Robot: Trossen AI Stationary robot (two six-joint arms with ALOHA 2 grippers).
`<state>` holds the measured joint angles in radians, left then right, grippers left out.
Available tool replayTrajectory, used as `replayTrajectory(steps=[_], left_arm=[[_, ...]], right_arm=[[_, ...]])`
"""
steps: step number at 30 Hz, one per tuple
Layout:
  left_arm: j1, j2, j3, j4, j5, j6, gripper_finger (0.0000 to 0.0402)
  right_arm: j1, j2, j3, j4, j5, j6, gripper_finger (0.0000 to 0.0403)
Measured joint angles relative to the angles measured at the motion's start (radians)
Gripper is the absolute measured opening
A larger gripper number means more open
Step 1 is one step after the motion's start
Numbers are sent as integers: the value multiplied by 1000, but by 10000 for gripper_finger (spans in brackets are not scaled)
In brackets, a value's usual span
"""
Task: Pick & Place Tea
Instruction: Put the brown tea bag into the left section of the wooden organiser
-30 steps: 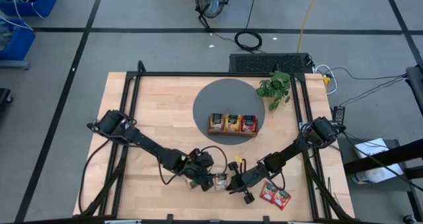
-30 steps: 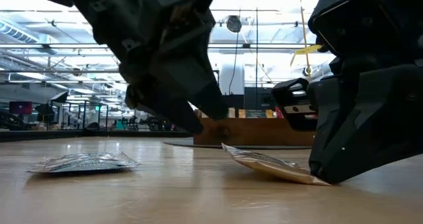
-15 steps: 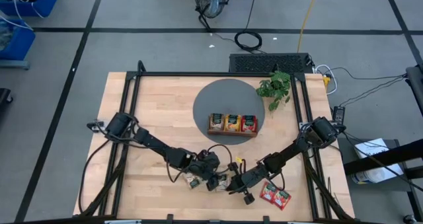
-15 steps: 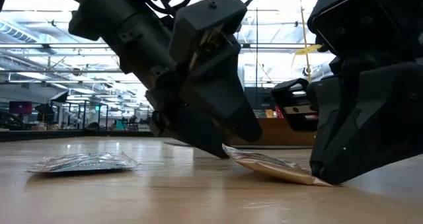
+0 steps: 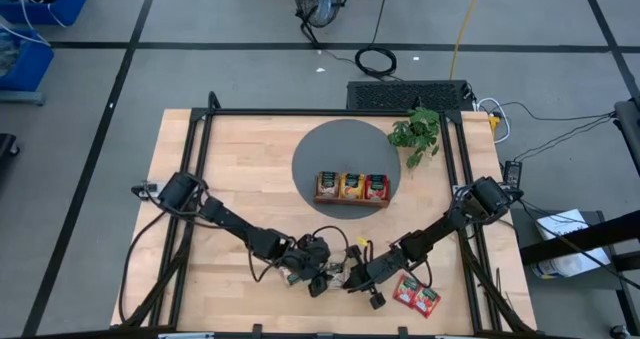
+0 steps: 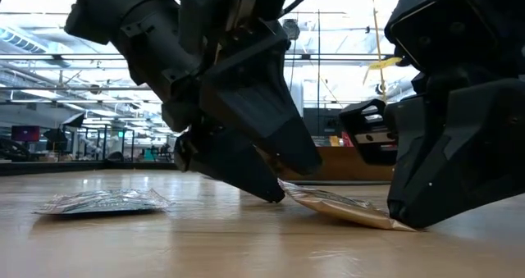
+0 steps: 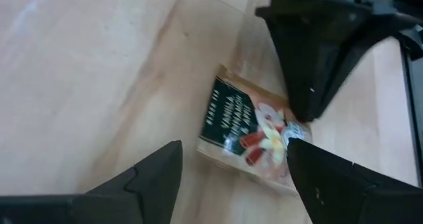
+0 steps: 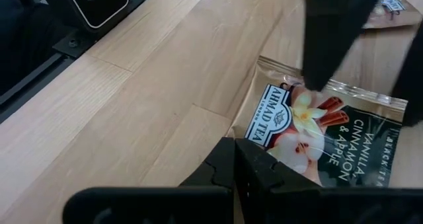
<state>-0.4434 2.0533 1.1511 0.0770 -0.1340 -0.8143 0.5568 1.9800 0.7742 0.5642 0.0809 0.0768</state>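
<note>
My left gripper should pick up the tea sachet [image 7: 248, 128], so next it should grab the orange-brown sachet's raised edge [image 7: 231, 163].
An orange-brown tea sachet [image 7: 248, 128] with a dark label lies near the table's near edge, between the two grippers [image 5: 339, 271]. My right gripper [image 8: 236, 146] is shut, with its tips on one edge of the sachet. My left gripper [image 7: 232, 148] is open and low over the sachet, one finger on either side of it. In the low view the left fingertip [image 6: 275, 198] sits beside the sachet's raised edge [image 6: 287, 185]; I cannot tell whether they touch. A pale silvery sachet [image 6: 102, 201] lies flat on the wood. Two red sachets [image 5: 415, 295] lie to the right. My right gripper presses its shut fingertips [image 6: 402, 221] down on the sachet's edge [image 8: 254, 139], slanting down from the table's right. That edge lies on the wood [image 6: 373, 221], and the opposite edge is tilted up off the table.
The brown wooden tray [image 5: 352, 188] with sachets in its three compartments stands on a round grey mat [image 5: 325, 149] at mid-table. A green plant [image 5: 416, 131] stands at the far right. Black frame rails [image 5: 200, 149] run along the table's sides. Bare wood lies to the left.
My left gripper has moved toward the table's right and near edge and come down beside the orange-brown sachet, close to my right gripper. The sachet has stayed tilted under the right gripper's tips.
</note>
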Motion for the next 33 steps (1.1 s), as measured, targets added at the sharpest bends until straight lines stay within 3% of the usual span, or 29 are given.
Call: replayTrajectory(steps=[9, 18, 26, 33], left_arm=[[-5, 3, -2, 46, -34, 59, 259], [-5, 12, -3, 87, -41, 96, 162], [-4, 12, -4, 110, -33, 177, 13], [-5, 11, -3, 139, -50, 222, 12]], right_arm=[[-7, 0, 0, 3, -3, 10, 0], [-7, 0, 0, 9, -1, 9, 0], [-7, 0, 0, 31, 41, 9, 0], [-3, -5, -3, 97, 50, -5, 0]])
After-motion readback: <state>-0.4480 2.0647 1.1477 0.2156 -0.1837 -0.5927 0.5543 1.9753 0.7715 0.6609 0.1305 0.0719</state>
